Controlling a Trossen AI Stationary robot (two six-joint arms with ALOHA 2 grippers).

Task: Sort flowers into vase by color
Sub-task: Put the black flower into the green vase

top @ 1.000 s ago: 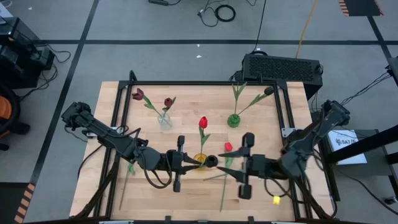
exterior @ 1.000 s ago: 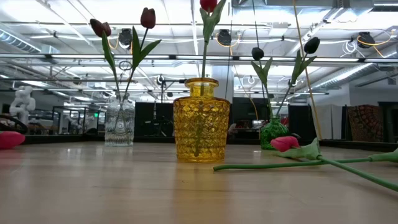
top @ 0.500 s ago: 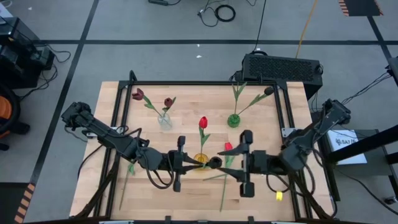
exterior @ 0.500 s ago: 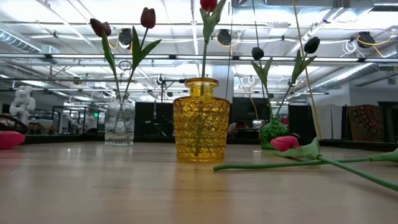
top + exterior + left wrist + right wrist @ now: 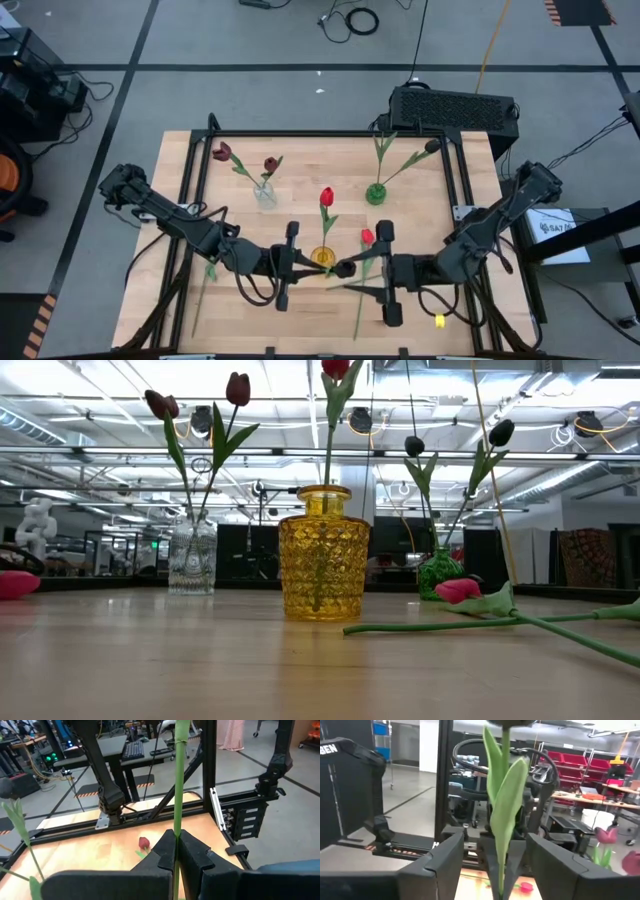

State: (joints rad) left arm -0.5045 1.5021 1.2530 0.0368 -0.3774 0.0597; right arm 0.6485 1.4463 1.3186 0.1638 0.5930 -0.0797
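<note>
The near-black tulip needs to go into the green vase (image 5: 376, 192) with the dark flowers, so my right gripper will grab the tulip by its stem below the leaves next.
My left gripper (image 5: 318, 265) (image 5: 176, 851), beside the yellow vase (image 5: 322, 256) (image 5: 323, 552), is shut on an upright tulip with a near-black head (image 5: 343, 268). My right gripper (image 5: 362, 272) (image 5: 495, 842) is open; its fingers stand on either side of that tulip's stem and leaves (image 5: 506, 805) without touching. The yellow vase holds one red tulip (image 5: 326, 197). A clear vase (image 5: 264, 193) holds two maroon tulips. A green vase (image 5: 376, 192) holds two dark ones. Another red tulip (image 5: 366, 237) (image 5: 460, 590) lies flat on the table. My left gripper pinches the dark tulip's thin green stem (image 5: 176, 827) between its two fingers, coming level from the table's left and lying across the stem. The stem rises straight above the fingers, and the flower is lifted clear of the table.
A further tulip (image 5: 208, 272) lies at the table's left side, its red head (image 5: 15, 583) showing in the low view. A black metal frame (image 5: 210, 130) borders the wooden table. A black box (image 5: 452, 108) sits behind the far edge. Bare wood lies along the near edge.
My right gripper has moved toward the table's left and a little toward its near edge, closing in on the dark tulip until its open fingers stand around the stem. My left gripper and the tulip have kept nearly still.
</note>
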